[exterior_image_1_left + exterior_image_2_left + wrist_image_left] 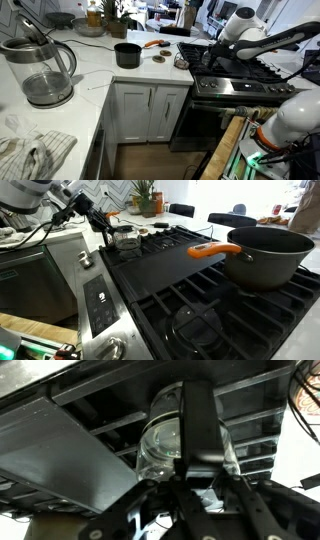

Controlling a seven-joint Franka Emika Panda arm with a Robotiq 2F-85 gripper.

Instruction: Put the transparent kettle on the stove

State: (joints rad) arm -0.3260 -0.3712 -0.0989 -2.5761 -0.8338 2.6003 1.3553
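The transparent kettle's glass base [158,444] is across the black grate bars, inside the stove's edge, so my gripper needs to let go of the kettle.
The transparent kettle [160,445] is small, of clear glass, with a dark handle running down its side. It sits over the black grates at the counter-side edge of the stove [240,85], and it shows in both exterior views [182,61] [126,238]. My gripper [200,478] reaches in from above the stove [193,54], and its fingers close round the kettle's dark handle. The gripper also shows in both exterior views [107,226]. I cannot tell whether the kettle's base rests on the grate [170,270] or hangs just above it.
A large dark pot with an orange handle [265,255] stands on a burner. On the white counter are a black round pot [127,54], a large glass electric kettle [40,70] and a crumpled cloth [35,150]. Plants and bottles stand at the back.
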